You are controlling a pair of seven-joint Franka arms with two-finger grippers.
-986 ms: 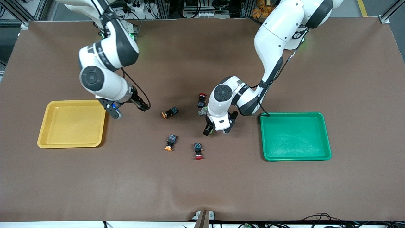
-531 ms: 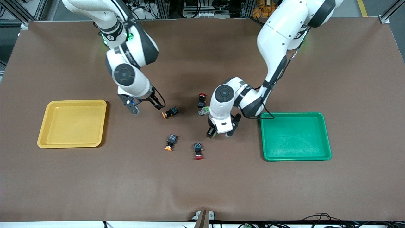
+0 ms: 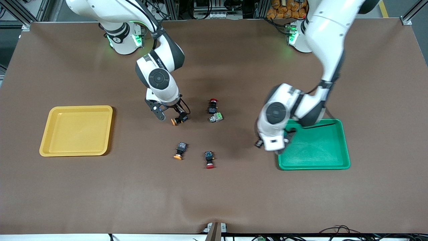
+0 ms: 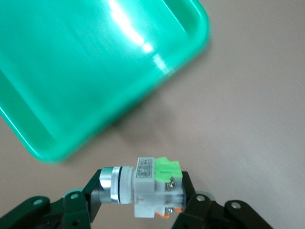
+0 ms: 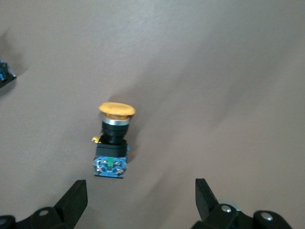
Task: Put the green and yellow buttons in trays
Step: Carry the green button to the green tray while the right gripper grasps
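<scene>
The right gripper grabs the yellow button by its blue base block (image 3: 185, 118) next, to place it in the yellow tray (image 3: 77, 130).
My left gripper (image 3: 272, 143) is shut on a whitish green button (image 4: 143, 188) and holds it in the air over the mat, at the edge of the green tray (image 3: 314, 144) that faces the table's middle; the tray also shows in the left wrist view (image 4: 95, 71). A second green button (image 3: 215, 117) lies mid-table. My right gripper (image 3: 170, 115) is open, low over a yellow button (image 3: 179, 118); in the right wrist view this button (image 5: 113, 138) lies just ahead of the open gripper (image 5: 140, 195). Another yellow button (image 3: 180, 149) lies nearer the front camera. The yellow tray (image 3: 77, 130) is empty.
Two red-capped black switches lie on the mat, one (image 3: 213, 105) beside the green button on the table, one (image 3: 209, 159) beside the nearer yellow button. The brown mat covers the whole table.
My left gripper has carried the green button from mid-table toward the green tray. My right gripper has swung from beside the yellow tray to over the yellow button.
</scene>
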